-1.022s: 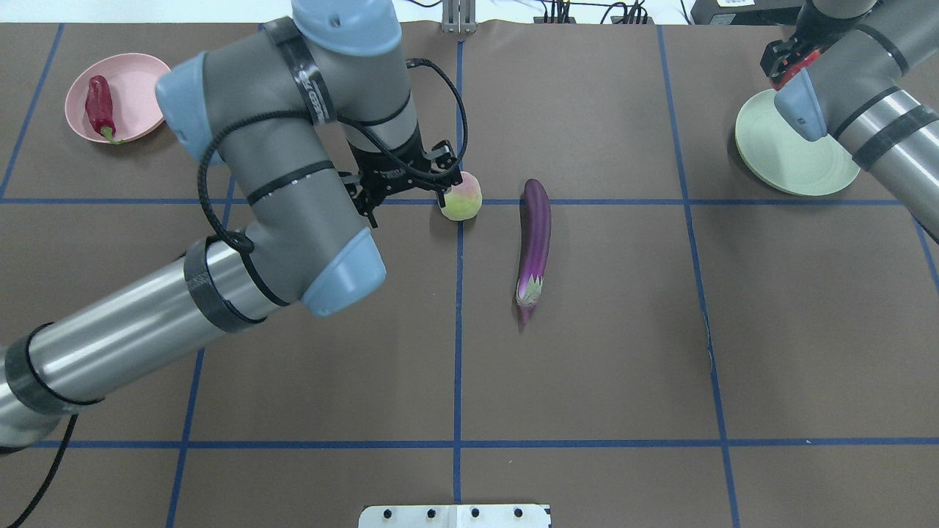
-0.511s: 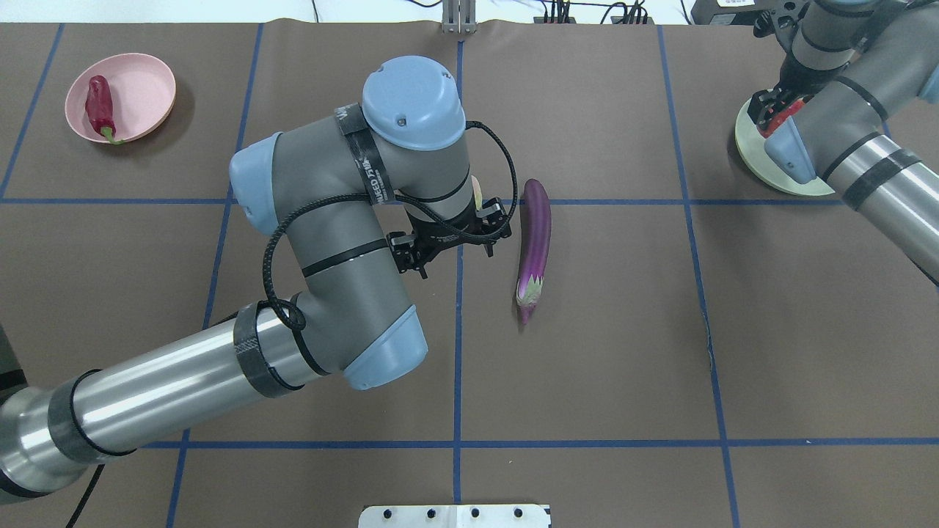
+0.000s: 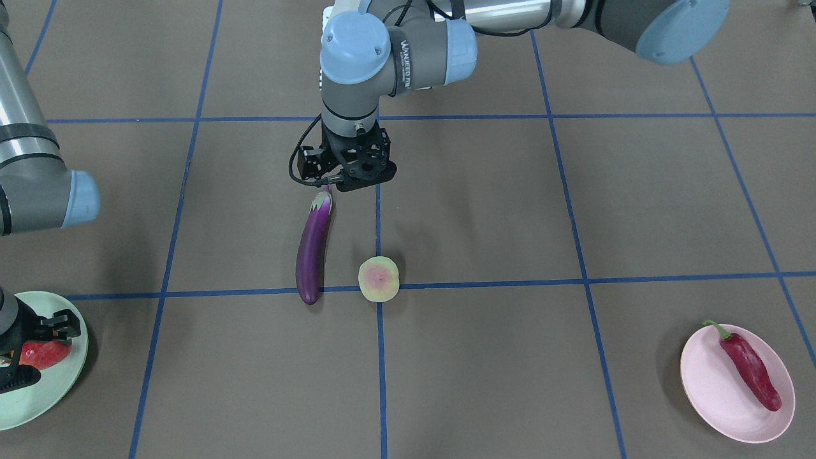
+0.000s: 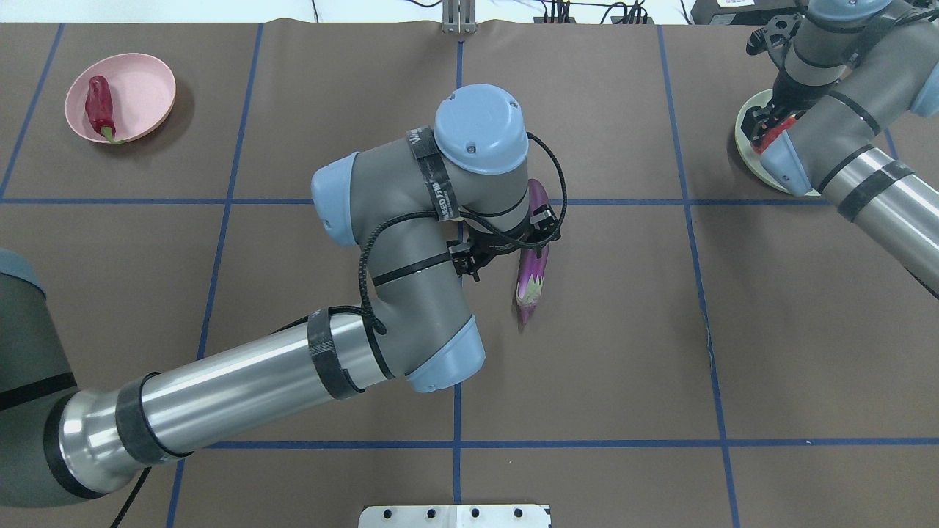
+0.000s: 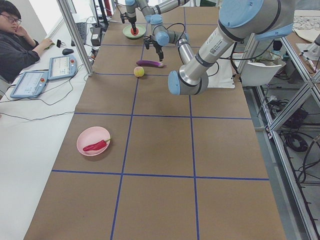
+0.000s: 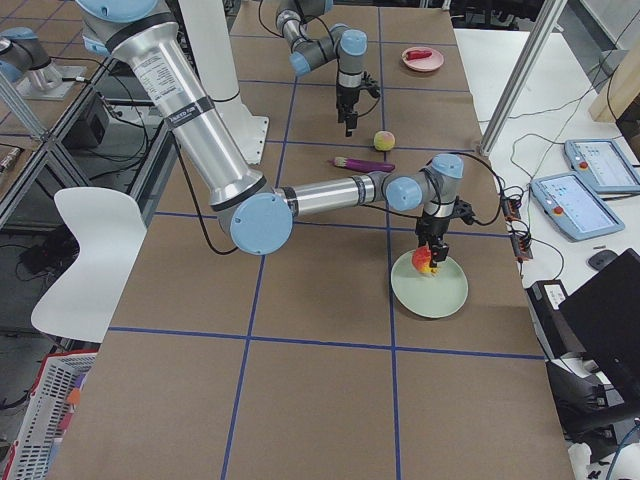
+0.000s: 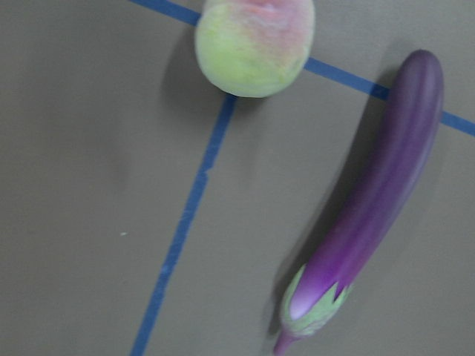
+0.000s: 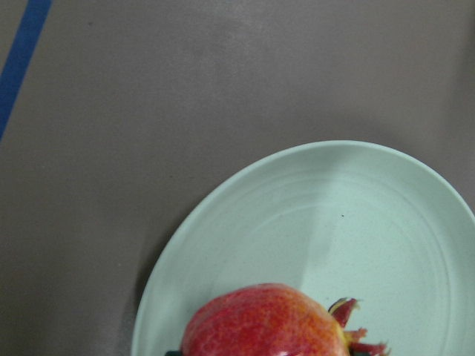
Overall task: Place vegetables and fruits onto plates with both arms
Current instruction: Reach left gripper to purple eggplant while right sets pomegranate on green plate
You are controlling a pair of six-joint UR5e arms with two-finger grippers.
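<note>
The robot's left hand should next grab the purple eggplant by its green-end with the cap (image 3: 322,202). Then it can set the eggplant on the pink plate (image 3: 714,395).
The purple eggplant (image 3: 312,255) lies on the brown table, cap end towards the robot, with the pale yellow-green fruit (image 3: 378,278) just beside it. Both show in the left wrist view, the eggplant (image 7: 371,222) and the fruit (image 7: 254,44). My left gripper (image 3: 347,180) hangs open and empty just above the eggplant's cap end. In the overhead view my left arm hides the pale fruit. My right gripper (image 3: 35,352) is shut on the red fruit (image 8: 260,322) low over the mint green plate (image 8: 356,215). The red chili (image 3: 749,366) lies on the pink plate (image 3: 714,395).
Blue tape lines divide the table into squares. A white base plate (image 4: 455,515) sits at the near edge. An operator (image 5: 15,45) with tablets sits beside the table's far side.
My left arm has swung from beside the pale fruit over to the eggplant's cap end. My right gripper has come down over the green plate with the red fruit.
</note>
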